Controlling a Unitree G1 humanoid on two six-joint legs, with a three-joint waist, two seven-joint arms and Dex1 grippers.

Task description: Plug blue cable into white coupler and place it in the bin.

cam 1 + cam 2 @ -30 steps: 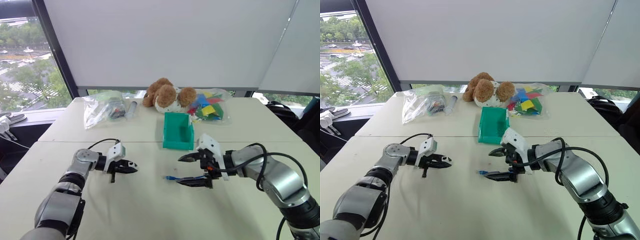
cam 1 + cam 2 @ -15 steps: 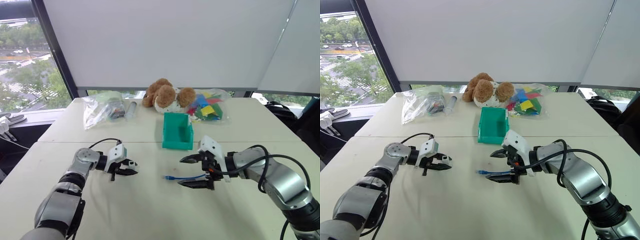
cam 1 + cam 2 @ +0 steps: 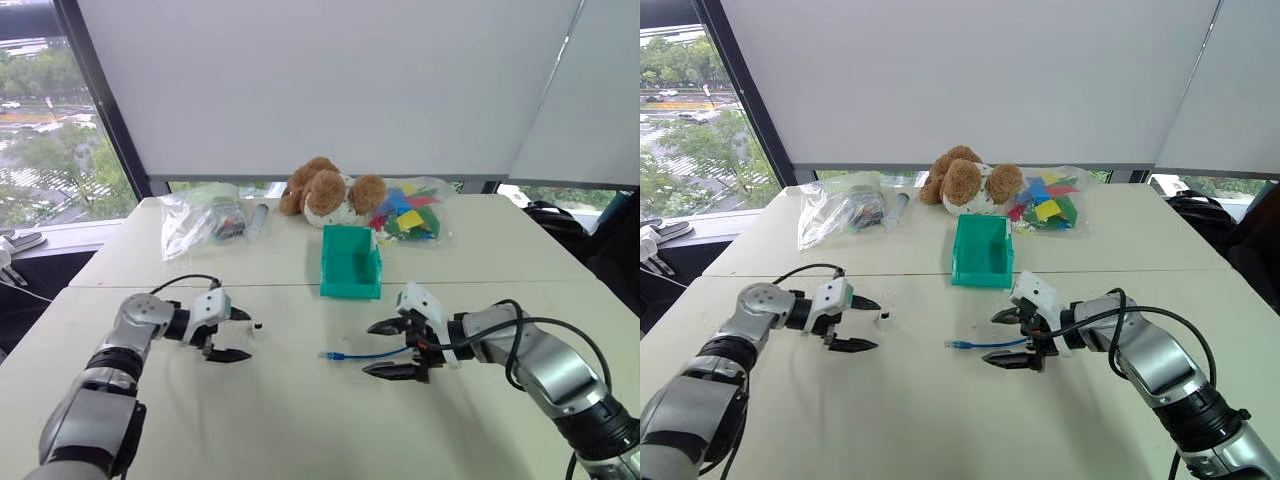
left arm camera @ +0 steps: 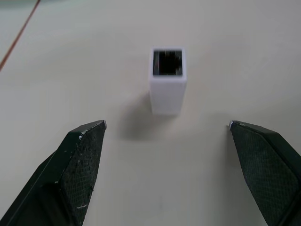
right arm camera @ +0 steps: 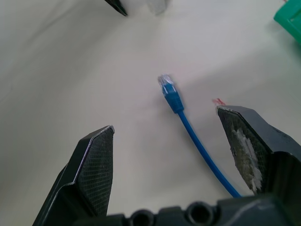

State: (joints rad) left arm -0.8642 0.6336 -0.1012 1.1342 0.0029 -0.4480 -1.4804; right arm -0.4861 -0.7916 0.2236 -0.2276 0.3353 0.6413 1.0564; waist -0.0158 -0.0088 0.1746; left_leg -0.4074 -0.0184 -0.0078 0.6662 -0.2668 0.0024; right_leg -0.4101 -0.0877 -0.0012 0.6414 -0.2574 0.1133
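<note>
The blue cord (image 3: 375, 356) lies loose and thin across the table, so the robot's right gripper will take the cable by the thicker boot behind its clear plug (image 3: 336, 356).
The blue cable (image 5: 186, 120) lies on the table, its plug (image 5: 168, 87) pointing toward my left side. My right gripper (image 3: 368, 348) stands open around it, one finger on each side, and does not touch it. The white coupler (image 4: 168, 80) is a tiny block resting on the table with its dark socket showing. My left gripper (image 3: 872, 324) is open just short of the coupler (image 3: 883, 318), with the fingers apart from it. The teal bin (image 3: 352, 280) stands beyond both grippers, near the table's middle.
A plush dog (image 3: 325, 195) sits behind the bin at the table's far edge. A clear bag of coloured pieces (image 3: 410, 212) lies to its right. Another clear bag (image 3: 200, 215) and a tube (image 3: 257, 218) lie to its left.
My left gripper opened and drew back to the left, leaving the white coupler on the table. My right gripper sank lower over the blue cable, still open.
</note>
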